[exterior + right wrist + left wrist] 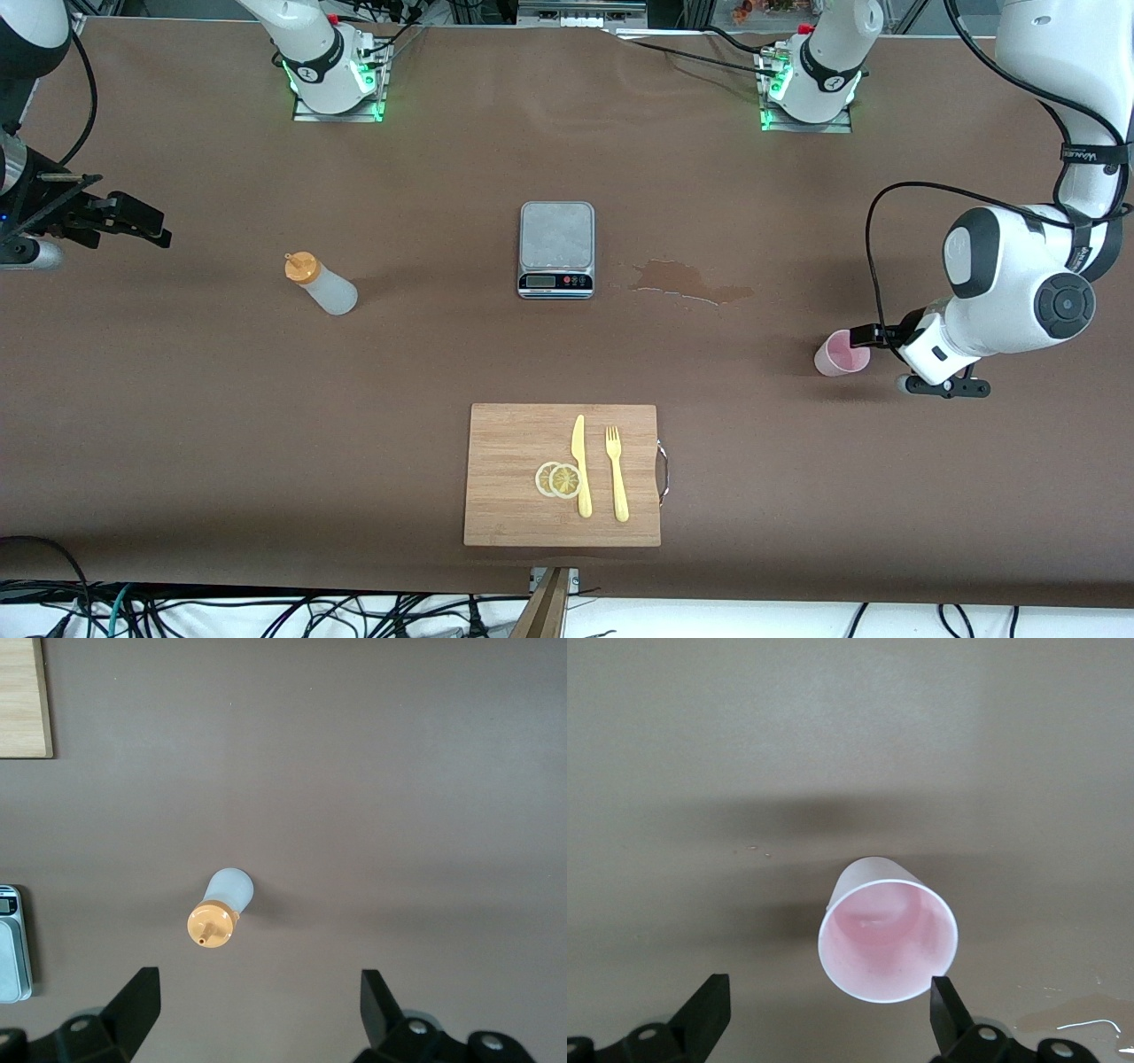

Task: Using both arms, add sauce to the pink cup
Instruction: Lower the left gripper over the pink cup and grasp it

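The fingers are still above the cup's rim point(884, 1002), short of the pink cup's body point(864, 873), so my left gripper should lower about 5 cm first, before it closes on the cup.
The sauce bottle point(323, 285), whitish with an orange cap, stands on the table toward the right arm's end. In the right wrist view it point(217, 912) shows from above, ahead of the jaws. My right gripper point(133, 221) point(260, 1005) is open and empty, up in the air at that end of the table, apart from the bottle. The pink cup point(840, 353) is toward the left arm's end; its open mouth point(886, 935) faces my left gripper. My left gripper point(877, 347) point(828, 1010) is open, low over the table, with one fingertip point(943, 1001) close by the cup's rim.
A grey scale point(555, 248) sits mid-table, with a wet spill point(687, 282) beside it toward the left arm's end. A wooden cutting board point(505, 443) nearer the front camera holds a yellow knife point(580, 465), a fork point(616, 474) and lemon slices point(558, 479).
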Robot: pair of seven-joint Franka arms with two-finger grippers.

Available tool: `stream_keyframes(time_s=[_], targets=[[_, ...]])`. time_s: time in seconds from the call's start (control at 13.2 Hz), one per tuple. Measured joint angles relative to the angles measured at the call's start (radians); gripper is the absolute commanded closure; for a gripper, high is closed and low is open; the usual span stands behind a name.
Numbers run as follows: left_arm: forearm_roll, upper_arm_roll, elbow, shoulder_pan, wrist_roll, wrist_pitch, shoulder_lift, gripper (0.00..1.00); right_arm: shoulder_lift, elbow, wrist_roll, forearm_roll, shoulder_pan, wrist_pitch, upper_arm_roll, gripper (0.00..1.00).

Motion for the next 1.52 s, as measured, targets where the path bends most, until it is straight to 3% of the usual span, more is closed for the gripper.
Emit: stream_keyframes(time_s=[0.38,0.68,0.91,1.29,1.52], targets=[[0.0,0.012,-0.006,0.004,0.018,0.044,0.027,0.02,0.001,0.0,0.0,0.0,0.0,0.0,0.0,0.0],[0.0,0.014,-0.071,0.004,0.02,0.135,0.032,0.07,0.001,0.0,0.0,0.0,0.0,0.0,0.0,0.0],[0.0,0.014,-0.092,0.004,0.02,0.152,0.033,0.3,0.001,0.0,0.0,0.0,0.0,0.0,0.0,0.0],[0.0,0.013,-0.092,0.003,0.001,0.152,0.032,0.79,0.001,0.0,0.0,0.0,0.0,0.0,0.0,0.0],[0.0,0.011,-0.091,0.001,-0.007,0.152,0.031,0.91,0.001,0.0,0.0,0.0,0.0,0.0,0.0,0.0]])
